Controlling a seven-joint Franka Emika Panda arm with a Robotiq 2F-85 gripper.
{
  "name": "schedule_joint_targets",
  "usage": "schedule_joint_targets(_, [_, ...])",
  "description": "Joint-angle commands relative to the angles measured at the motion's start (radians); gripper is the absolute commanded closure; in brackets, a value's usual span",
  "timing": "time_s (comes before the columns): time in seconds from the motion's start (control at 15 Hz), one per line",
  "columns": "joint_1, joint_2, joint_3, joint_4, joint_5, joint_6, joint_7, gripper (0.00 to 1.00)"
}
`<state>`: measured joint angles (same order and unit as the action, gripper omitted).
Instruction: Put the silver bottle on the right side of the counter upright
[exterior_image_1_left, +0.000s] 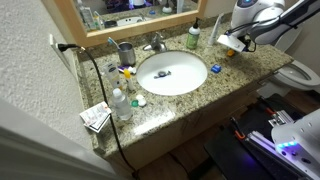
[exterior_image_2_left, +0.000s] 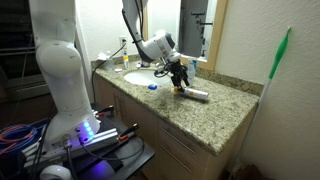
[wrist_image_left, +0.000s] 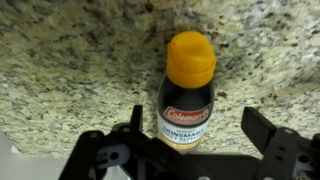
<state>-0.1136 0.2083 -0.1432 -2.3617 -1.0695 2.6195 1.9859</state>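
Next, my gripper grabs the silver bottle's body below the orange cap, across its sides, which leaves the bottle's base free to set the bottle upright.
In the wrist view the silver bottle looks black below its orange cap and has a Coleman label. It sits between my gripper's (wrist_image_left: 196, 111) two black fingers, cap pointing away from the wrist, over the speckled counter (wrist_image_left: 70, 50). There is a gap on each side of it, so the jaws are open. In both exterior views my gripper (exterior_image_1_left: 232, 44) (exterior_image_2_left: 180, 80) points down at the counter (exterior_image_1_left: 232, 72) (exterior_image_2_left: 210, 120) to the right of the sink. A bit of orange (exterior_image_2_left: 181, 89) shows at the fingertips. The silver bottle is lying on its side on the counter.
A white tube (exterior_image_2_left: 198, 94) stands on the counter beside the green bottle. The white sink (exterior_image_1_left: 172, 72), faucet (exterior_image_1_left: 155, 44), green bottle (exterior_image_1_left: 193, 38) and a small blue thing (exterior_image_1_left: 214, 68) are nearby. A clear bottle (exterior_image_1_left: 120, 103) stands at the left end. A toilet (exterior_image_1_left: 300, 72) is past the counter's right end.
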Motion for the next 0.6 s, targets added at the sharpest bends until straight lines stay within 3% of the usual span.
schedule_joint_targets(0.0, [0.009, 0.016, -0.01, 0.009, 0.009, 0.01, -0.026, 0.0])
schedule_joint_targets(0.2, [0.007, 0.045, -0.012, 0.023, 0.011, 0.024, -0.052, 0.0])
schedule_joint_targets(0.53, [0.027, 0.073, -0.014, 0.036, 0.002, -0.048, -0.023, 0.0])
